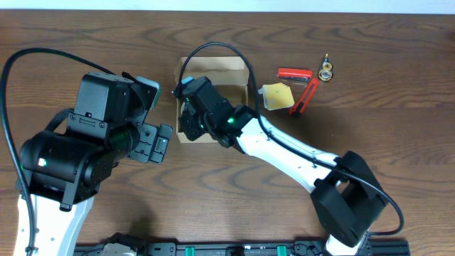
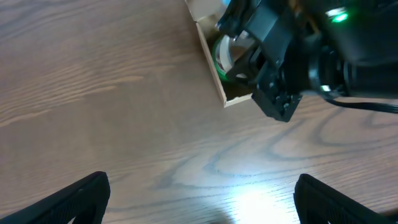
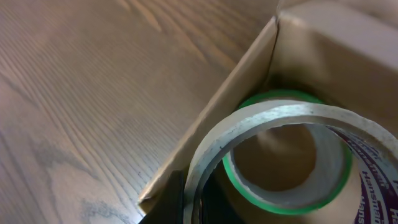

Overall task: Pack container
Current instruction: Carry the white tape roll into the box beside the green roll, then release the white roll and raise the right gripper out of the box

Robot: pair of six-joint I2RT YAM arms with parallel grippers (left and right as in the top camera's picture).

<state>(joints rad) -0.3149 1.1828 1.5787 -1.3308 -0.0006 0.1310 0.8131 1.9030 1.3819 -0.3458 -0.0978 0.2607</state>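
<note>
My right gripper is ready to open, as my fingers hold the whitish tape roll [image 3: 273, 111] inside the box's side [image 3: 214, 115] and the roll would settle inside if I opened now.
The tan cardboard box [image 1: 215, 70] stands open at the table's middle back. My right gripper [image 1: 190, 114] reaches into its left part. In the right wrist view its fingers [image 3: 193, 200] are shut on the rim of a whitish tape roll [image 3: 273, 121], held on edge just above a green tape roll [image 3: 283, 186] that lies flat inside the box [image 3: 233, 93]. My left gripper [image 1: 155, 142] hovers open and empty over bare table left of the box. In the left wrist view [image 2: 202, 208] the box corner [image 2: 214, 74] and the green roll [image 2: 222, 53] show beyond its fingers.
Right of the box lie a yellow piece [image 1: 277, 96], a red flat item [image 1: 293, 72], a red-handled tool [image 1: 306, 97] and two small brass parts [image 1: 326, 70]. The right arm [image 1: 298, 153] crosses the table's middle diagonally.
</note>
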